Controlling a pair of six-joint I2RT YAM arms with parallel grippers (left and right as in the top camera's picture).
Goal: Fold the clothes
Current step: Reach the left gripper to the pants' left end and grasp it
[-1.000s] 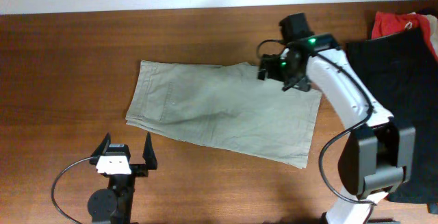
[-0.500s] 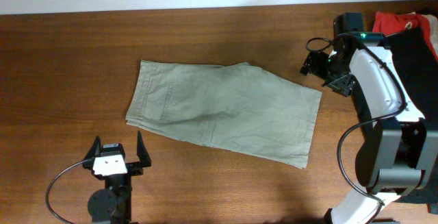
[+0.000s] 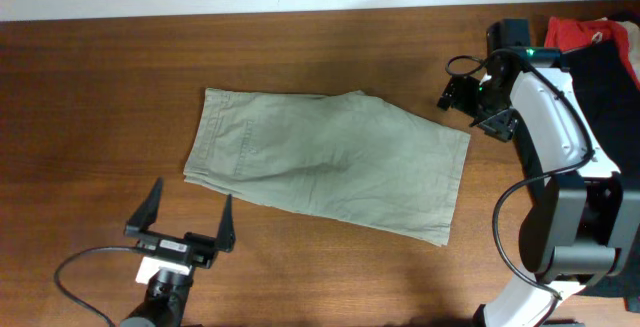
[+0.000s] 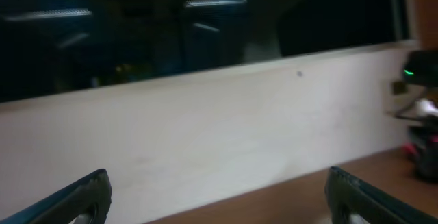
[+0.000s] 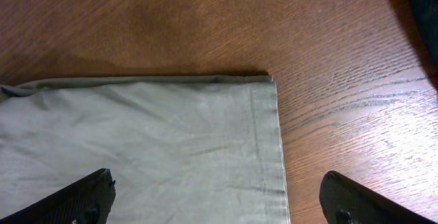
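Note:
My left gripper grips the khaki shorts (image 3: 320, 162) by the waistband end next, leaving the hem flat, to fold the waistband over the hem.
The khaki shorts (image 3: 320, 162) lie flat on the wooden table, folded in half, waistband to the left. My right gripper (image 3: 462, 97) is open and empty, hovering just past the shorts' upper right corner. In the right wrist view the hem corner of the shorts (image 5: 150, 148) lies between and ahead of the open fingers (image 5: 217, 200). My left gripper (image 3: 192, 202) is open and empty near the front edge, below the shorts' left end. The left wrist view shows its open fingers (image 4: 217, 196), a pale wall and a strip of table.
Black shorts (image 3: 615, 97) lie at the right edge under my right arm, and a red-orange garment (image 3: 575, 32) sits at the back right corner. The black cloth also shows in the right wrist view (image 5: 424, 5).
My right gripper left the shorts' top edge, swung right to their upper right corner, then stayed still. My left gripper tilted upward.

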